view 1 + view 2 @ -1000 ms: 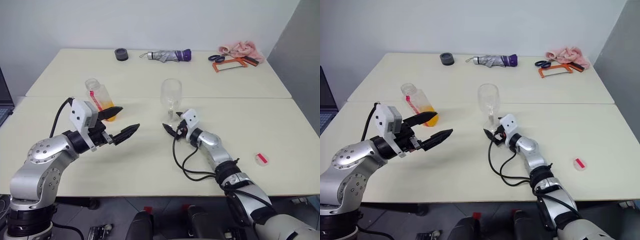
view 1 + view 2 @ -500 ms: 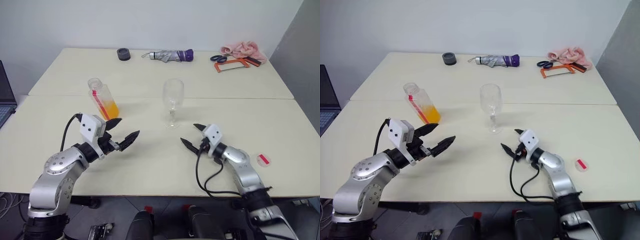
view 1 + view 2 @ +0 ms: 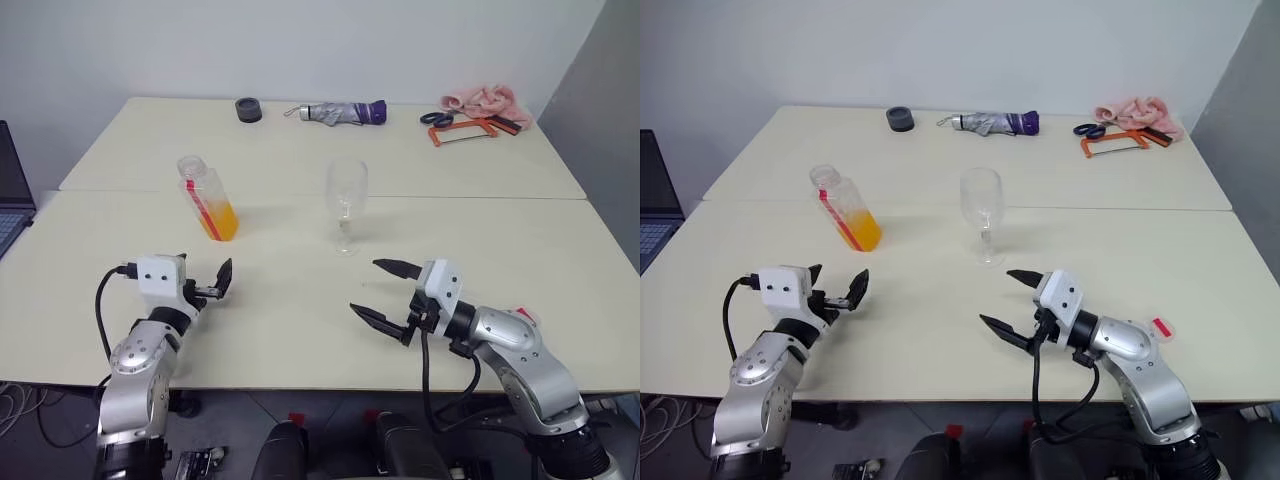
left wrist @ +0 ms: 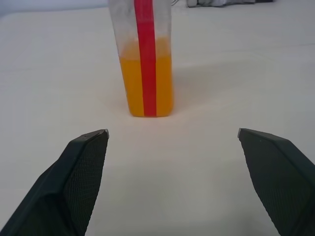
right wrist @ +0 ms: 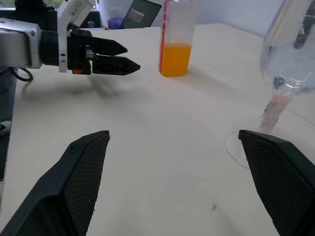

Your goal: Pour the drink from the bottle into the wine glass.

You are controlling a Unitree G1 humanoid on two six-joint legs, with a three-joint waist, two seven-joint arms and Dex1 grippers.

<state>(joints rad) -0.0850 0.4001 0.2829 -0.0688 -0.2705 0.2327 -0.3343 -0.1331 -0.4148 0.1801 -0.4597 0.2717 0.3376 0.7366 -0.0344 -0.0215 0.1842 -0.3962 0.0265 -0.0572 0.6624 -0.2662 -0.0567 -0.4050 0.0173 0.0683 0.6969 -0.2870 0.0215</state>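
Observation:
I will hold the bottle upright by its flat-sided body [image 3: 209,207] with my left gripper and leave the bottle's opening free, because the bottle is uncapped with orange drink [image 3: 221,221] inside.
The bottle [image 3: 204,196] stands uncapped on the table's left half, its lower part holding the orange drink [image 3: 221,221]; a red strip runs down its side [image 4: 146,59]. The wine glass [image 3: 345,196] stands upright mid-table, and I see no drink in it. My left gripper [image 3: 840,272] hovers low near the front edge, open, pointing at the bottle with a clear gap between them. My right gripper [image 3: 364,286] is open too, in front of the glass and well short of its foot. The right wrist view shows the bottle [image 5: 177,39], the glass [image 5: 290,54] and the left gripper [image 5: 130,59].
At the back lie a folded grey-and-purple umbrella [image 3: 340,111], a black roll [image 3: 247,108], scissors [image 3: 434,117], an orange saw frame [image 3: 462,130] and a pink cloth [image 3: 486,98]. A small red-and-white disc [image 3: 1160,327] lies beside my right arm. A laptop [image 3: 10,195] sits at the left edge.
My left gripper dropped and drew back from beside the bottle toward the front left. My right gripper withdrew from the glass's foot toward the front edge. Both stayed open.

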